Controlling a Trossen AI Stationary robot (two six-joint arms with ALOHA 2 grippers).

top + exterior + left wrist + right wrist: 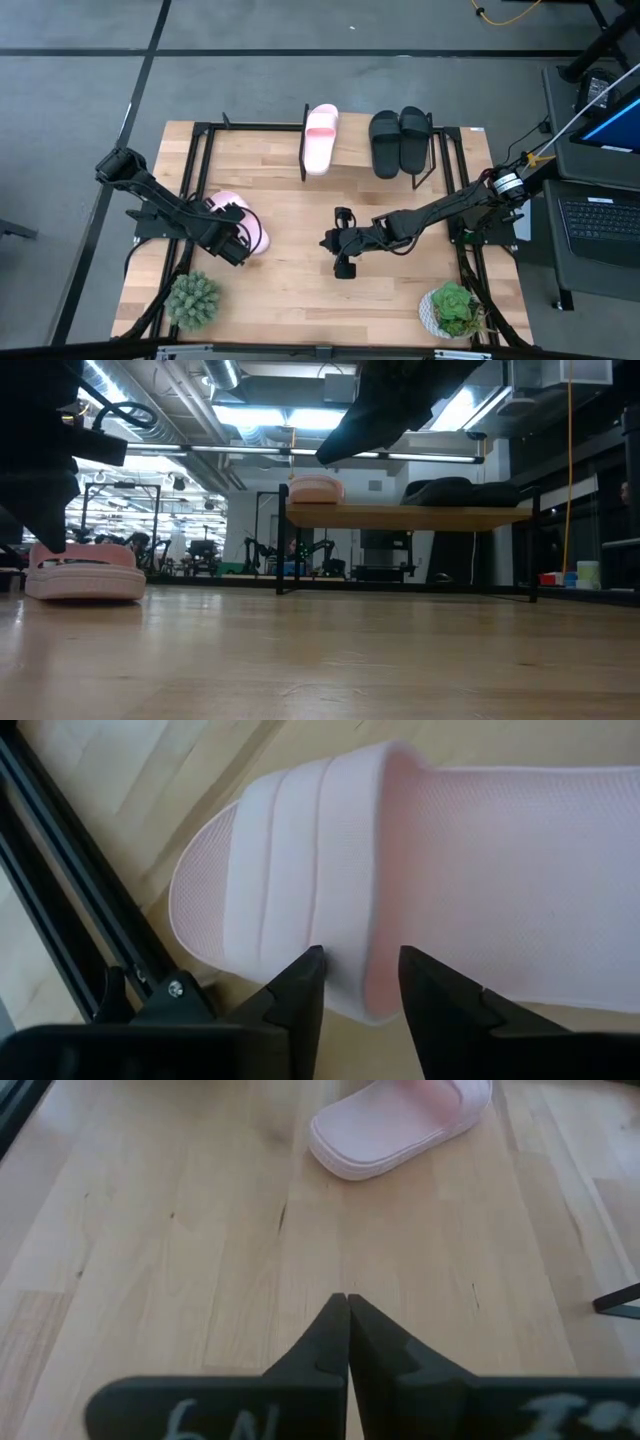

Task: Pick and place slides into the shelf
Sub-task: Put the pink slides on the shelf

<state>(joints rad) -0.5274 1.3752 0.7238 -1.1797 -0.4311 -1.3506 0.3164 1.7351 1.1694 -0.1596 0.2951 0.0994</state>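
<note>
My left gripper takes hold of the pink slide by its strap's side edge (352,982) next, to set it on the shelf beside its pink mate.
One pale pink slide (245,222) lies sole down on the table at the left, also in the low view (85,570). My left gripper (232,243) slants down over it, open. Its fingers (310,975) stand either side of the strap's side edge (362,982), near the sole's rim. My right gripper (341,250) hangs shut above the table's middle with nothing in it (347,1305). On the shelf (350,160) at the far middle, a second pink slide (320,138) and two black slides (400,140) rest on the top board. My left gripper has one finger over the outside of the pink slide's strap (300,890) and the other finger (420,975) on the footbed side, at the strap's edge by the sole's rim. It comes slanting down from above. Whether the fingers touch the strap, I cannot tell.
Potted plants stand at the near left (193,300) and near right (455,308) corners. Black metal frames (190,170) run along the table's left and right sides. A laptop (600,225) sits off the table at the right. Bare wood lies between the slide and the shelf.
</note>
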